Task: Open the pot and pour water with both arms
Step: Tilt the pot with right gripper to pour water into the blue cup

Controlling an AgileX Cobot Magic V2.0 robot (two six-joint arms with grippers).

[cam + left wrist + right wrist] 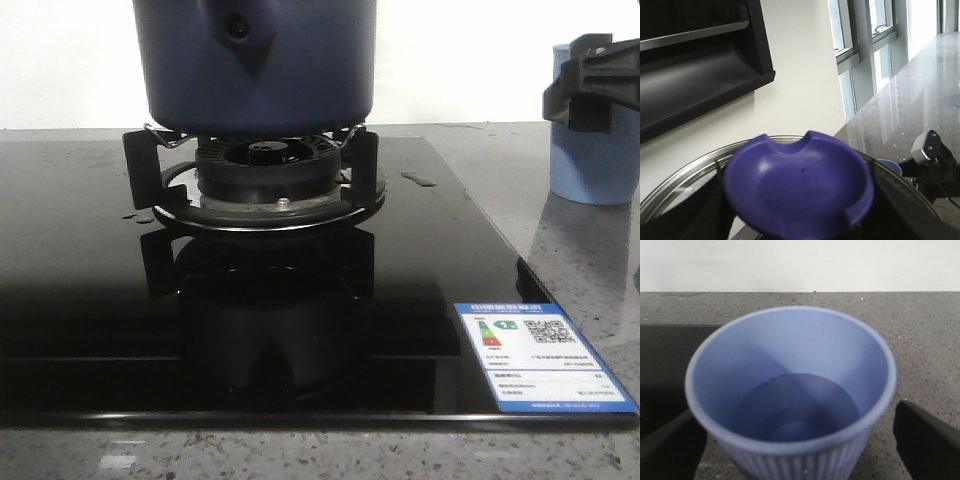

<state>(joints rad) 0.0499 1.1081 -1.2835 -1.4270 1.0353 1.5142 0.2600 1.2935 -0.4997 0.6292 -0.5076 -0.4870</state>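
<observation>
My right gripper is ready to close on the pale blue cup, as its fingers are beside the cup's upper sides, so it should close now.
The dark navy pot (255, 70) stands on the burner, its handle bracket (240, 30) facing me and its top cut off by the view's edge. In the left wrist view my left gripper (797, 192) is shut on the blue lid knob (800, 185), with a dark finger against each side; the lid's steel rim (685, 175) curves behind it. My right gripper (592, 80) is open around the top of the pale blue ribbed cup (590, 160) on the counter. The cup (790, 400) holds some water and sits between the fingers (925, 440).
The burner and its pan support (270, 175) sit on a black glass hob (100, 300) with a blue energy label (540, 355) at its front right. A speckled grey counter (580, 260) surrounds it. A dark range hood (695, 65) and windows show behind.
</observation>
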